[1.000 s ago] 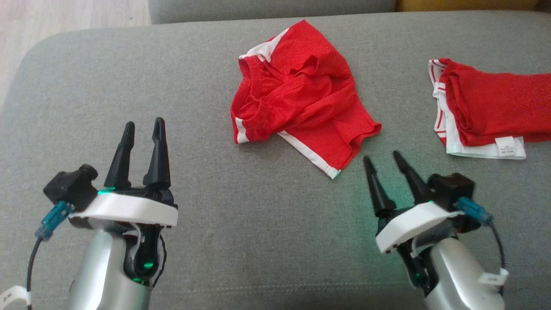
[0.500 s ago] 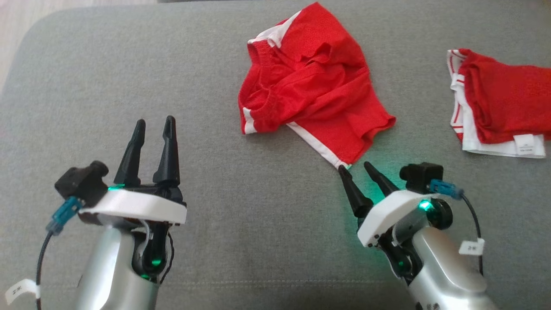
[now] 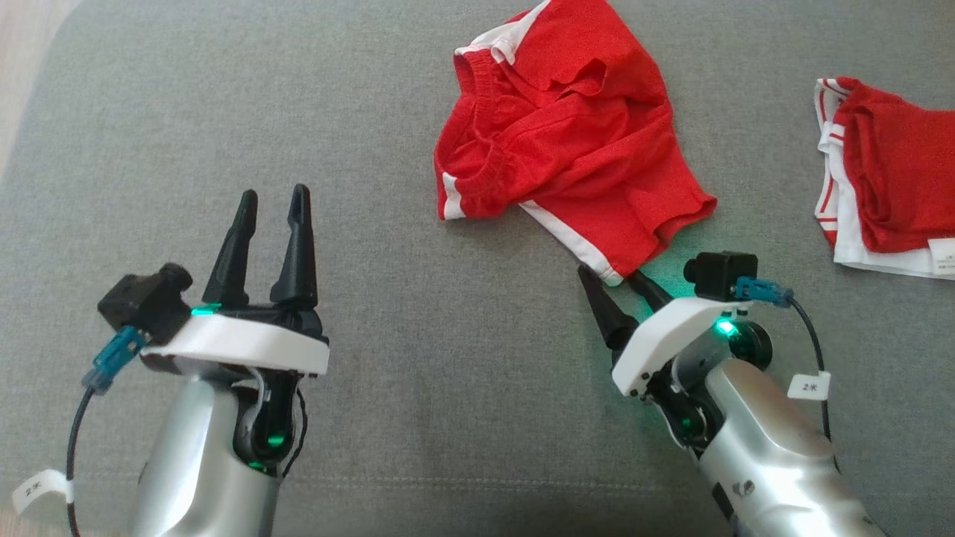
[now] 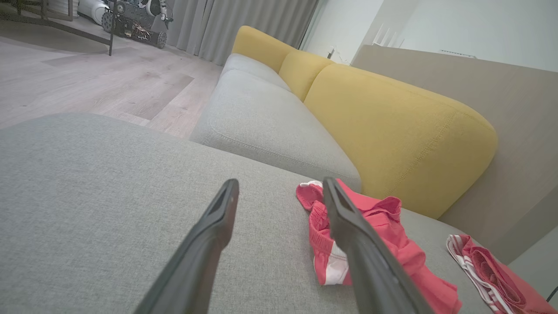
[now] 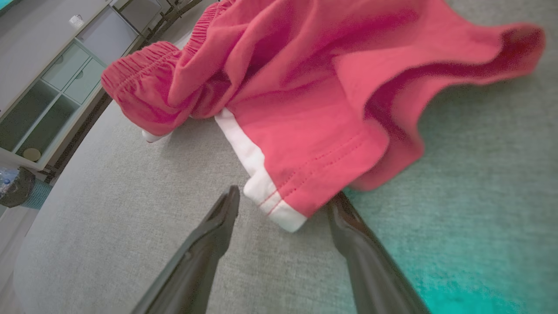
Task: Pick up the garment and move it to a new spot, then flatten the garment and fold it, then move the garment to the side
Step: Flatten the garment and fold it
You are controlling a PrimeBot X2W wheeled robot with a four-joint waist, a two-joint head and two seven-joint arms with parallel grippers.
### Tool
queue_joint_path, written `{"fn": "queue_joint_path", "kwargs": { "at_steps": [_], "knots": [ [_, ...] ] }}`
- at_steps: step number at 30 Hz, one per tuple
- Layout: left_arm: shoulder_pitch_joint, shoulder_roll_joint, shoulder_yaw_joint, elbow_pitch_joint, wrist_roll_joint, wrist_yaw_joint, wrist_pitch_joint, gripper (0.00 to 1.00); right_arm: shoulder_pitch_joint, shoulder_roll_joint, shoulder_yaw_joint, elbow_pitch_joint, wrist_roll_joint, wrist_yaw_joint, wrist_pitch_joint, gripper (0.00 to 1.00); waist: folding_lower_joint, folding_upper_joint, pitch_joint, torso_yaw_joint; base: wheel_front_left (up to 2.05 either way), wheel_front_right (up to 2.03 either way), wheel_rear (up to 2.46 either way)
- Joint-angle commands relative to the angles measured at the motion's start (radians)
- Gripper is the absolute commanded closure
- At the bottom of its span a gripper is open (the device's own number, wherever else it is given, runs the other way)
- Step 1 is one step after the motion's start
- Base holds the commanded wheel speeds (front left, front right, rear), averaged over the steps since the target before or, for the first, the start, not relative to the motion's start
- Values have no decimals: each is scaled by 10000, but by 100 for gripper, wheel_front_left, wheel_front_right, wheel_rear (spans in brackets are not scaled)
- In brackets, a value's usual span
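My left gripper grabs the garment by the white-striped corner of its waistband [image 3: 453, 197] next, since that corner stands up off the cushion while the legs lie slack.
The garment [image 3: 567, 156] is a pair of red shorts with white side stripes, lying crumpled on the grey cushion [image 3: 418, 418]; it also appears in the left wrist view [image 4: 370, 235] and the right wrist view [image 5: 305, 96]. My right gripper [image 3: 615, 277] is open, its two dark fingers straddling the near white-trimmed hem corner [image 5: 279, 209], with one fingertip tucked under the cloth edge. Well to the left, my left gripper [image 3: 272, 200] hovers open over bare cushion, holding nothing.
A second red and white garment [image 3: 888, 179] lies folded at the right edge of the cushion. Beyond the cushion are a yellow sofa back [image 4: 392, 113] and another grey seat [image 4: 266, 117]. Wooden floor [image 4: 87, 78] lies off the cushion's left edge.
My right gripper has advanced toward the shorts until its open fingers reached the hem corner. The camera has shifted, so the whole scene slid. The left gripper stayed open.
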Motion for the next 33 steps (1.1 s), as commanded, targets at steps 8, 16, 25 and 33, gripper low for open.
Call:
{"fn": "queue_joint_path", "kwargs": {
  "at_steps": [8,16,25,33],
  "knots": [
    [-485,90,354,-310,-10,-62,-51,0,-467,61,575,554,163,65,-418,100,0,-1,-17,-40,0,0,0],
    [-525,274,-180,-277,175,-63,-51,0,-554,60,162,1121,-899,65,-929,100,0,-1,-218,-599,0,0,0],
    [-1085,1096,-1598,544,846,-63,50,0,-408,-129,-768,936,-1867,65,-1026,100,0,-1,-167,-1362,0,0,0],
    [-2267,2506,-3848,1317,1474,-63,801,0,-309,-85,-1114,436,-2295,65,-720,100,0,-1,67,-1676,0,0,0]
  ]
}}
